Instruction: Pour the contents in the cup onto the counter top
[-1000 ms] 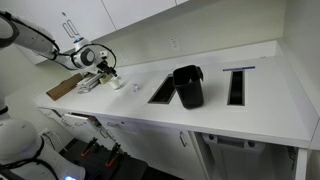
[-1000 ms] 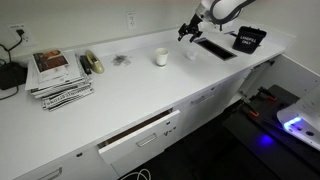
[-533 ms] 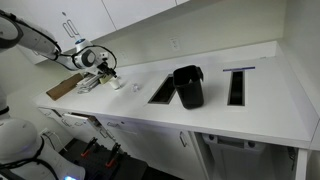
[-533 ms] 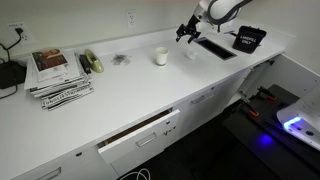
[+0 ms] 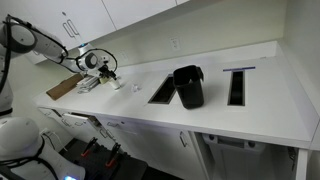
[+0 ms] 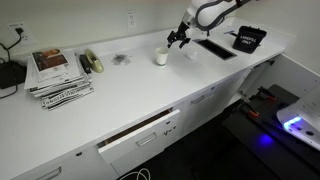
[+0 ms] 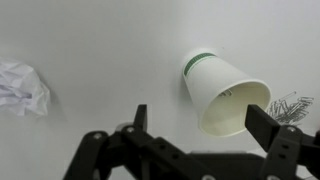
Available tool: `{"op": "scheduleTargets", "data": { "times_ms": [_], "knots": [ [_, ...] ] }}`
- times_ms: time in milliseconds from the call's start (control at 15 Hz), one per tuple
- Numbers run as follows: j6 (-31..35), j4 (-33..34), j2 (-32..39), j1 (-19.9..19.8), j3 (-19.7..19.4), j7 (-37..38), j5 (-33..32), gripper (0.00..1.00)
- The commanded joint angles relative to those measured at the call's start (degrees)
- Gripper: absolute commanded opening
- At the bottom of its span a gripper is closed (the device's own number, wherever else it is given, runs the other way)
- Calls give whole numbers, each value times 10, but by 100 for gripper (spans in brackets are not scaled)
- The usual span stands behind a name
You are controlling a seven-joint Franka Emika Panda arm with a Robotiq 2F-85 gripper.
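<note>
The gripper grabs the white paper cup by the cup's rim on the side nearest the gripper next, which leaves the cup's opening free to pour.
The cup is a small white paper cup with a green band near its base. It stands upright on the white counter top, and shows in both exterior views. A few small silver paper clips show inside it near the bottom. My gripper is open and empty, its two black fingers spread to either side of the cup's mouth, just above and short of it. In both exterior views the gripper hovers beside the cup.
A crumpled white paper lies near the cup, and silver paper clips lie on its other side. A black container stands between two dark cut-out slots. A wooden board and stacked magazines lie further along.
My gripper has moved a little down and towards the cup. The cup and the other things have not moved.
</note>
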Motion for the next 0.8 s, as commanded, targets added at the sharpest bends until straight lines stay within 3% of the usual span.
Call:
{"op": "scheduleTargets", "data": {
  "times_ms": [0,667,733],
  "knots": [
    [-30,61,37,40,-43,32,-39,100],
    [-66,134,99,62,-69,37,-53,100],
    [-67,138,103,62,-69,37,-52,75]
  ]
}}
